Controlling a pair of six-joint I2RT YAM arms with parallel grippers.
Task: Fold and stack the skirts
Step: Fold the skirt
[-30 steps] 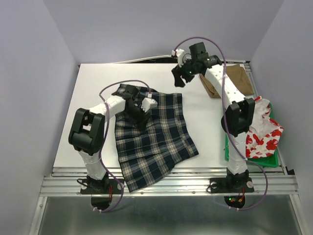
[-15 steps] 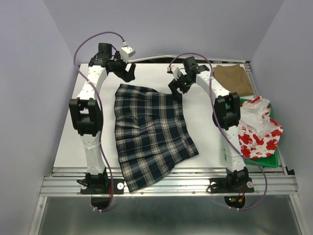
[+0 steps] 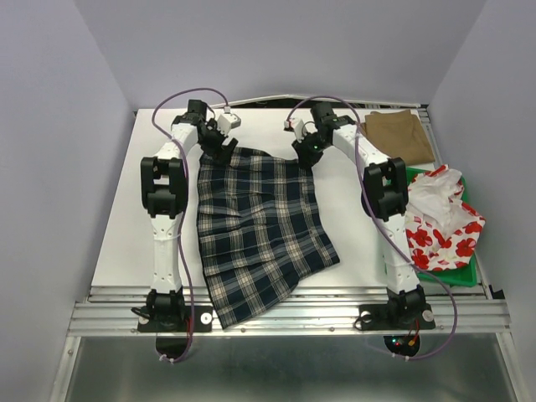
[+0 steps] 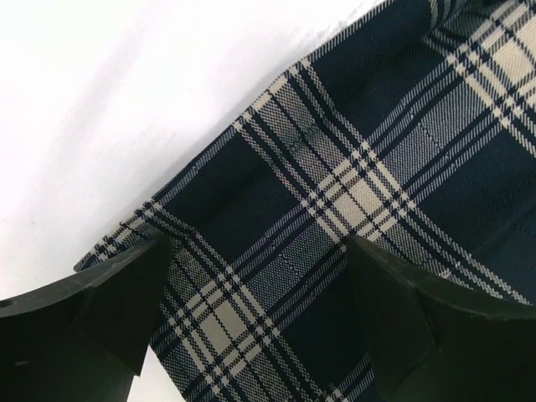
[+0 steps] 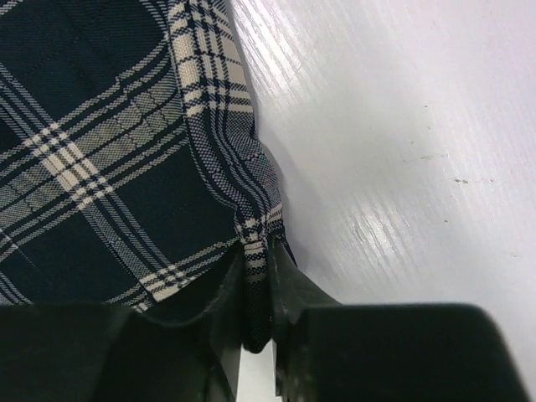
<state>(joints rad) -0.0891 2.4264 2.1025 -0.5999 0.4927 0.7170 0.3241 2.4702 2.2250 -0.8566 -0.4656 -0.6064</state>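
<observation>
The plaid skirt's free far corner is opposite my right gripper's corner, so my left gripper will grab it next. That will move that edge of the skirt evenly for folding.
The navy-and-white plaid skirt lies spread flat on the white table, its hem hanging over the near edge. My left gripper is open over the skirt's far left corner, one finger on each side of the cloth. My right gripper is shut on the skirt's far right corner, with the cloth pinched between its fingers. The tan-brown skirt lies folded at the far right. The white skirt with red flowers is crumpled at the right edge.
A green plastic tray holds the flowered skirt at the table's right edge. Metal rails run along the near edge by both arm bases. Grey walls close in the left, right and back.
The left arm swung from over the plaid skirt's middle to its far left corner. The right gripper moved a little onto the far right corner and shut on the cloth.
</observation>
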